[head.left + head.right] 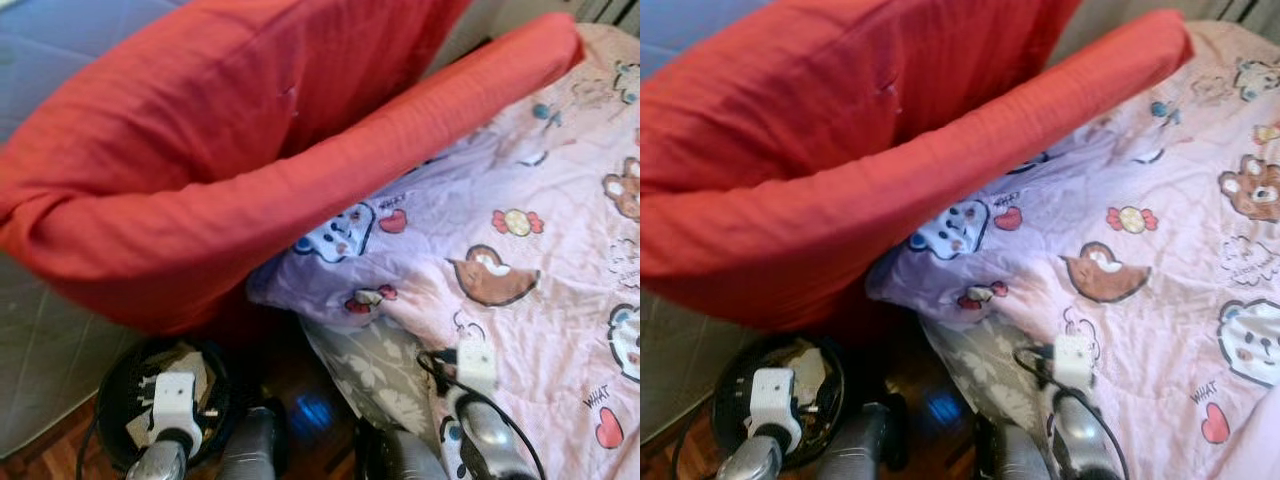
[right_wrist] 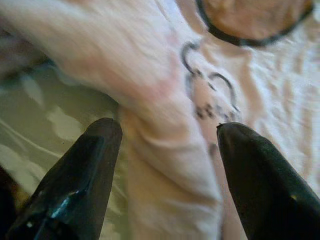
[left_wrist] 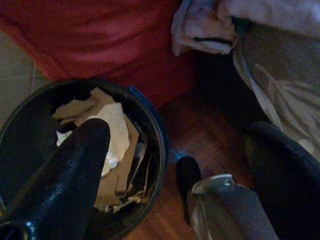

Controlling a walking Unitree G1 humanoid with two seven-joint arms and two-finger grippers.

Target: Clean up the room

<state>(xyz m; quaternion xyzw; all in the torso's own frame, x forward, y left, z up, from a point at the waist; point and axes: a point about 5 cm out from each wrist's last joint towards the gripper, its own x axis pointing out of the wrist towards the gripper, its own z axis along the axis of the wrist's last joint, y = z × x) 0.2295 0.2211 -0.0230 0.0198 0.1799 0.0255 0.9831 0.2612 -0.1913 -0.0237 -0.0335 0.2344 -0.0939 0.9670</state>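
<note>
My right gripper grabs the blanket by the raised fold along its edge (image 1: 433,342) next, since the printed cloth (image 1: 560,335) beside that fold lies flat on the bed.
A big red cushion (image 1: 230,150) lies folded over the bed's left side, partly on a pink cartoon-print blanket (image 1: 540,230). My right gripper (image 2: 167,131) is open at the blanket's near edge. Its two black fingers (image 2: 85,170) straddle a raised fold of the pink cloth without closing on it. A black waste bin (image 3: 155,130) with crumpled paper and cardboard (image 3: 117,137) stands on the floor at lower left. My left gripper (image 3: 180,135) hangs open just above the bin, with one finger (image 3: 70,170) over the paper and nothing held.
A grey floral sheet (image 1: 375,375) shows under the blanket edge. Wooden floor (image 1: 310,410) lies between the bin and the bed. A grey mattress surface (image 1: 50,330) runs along the left. My own legs (image 1: 255,450) are at the bottom of the view.
</note>
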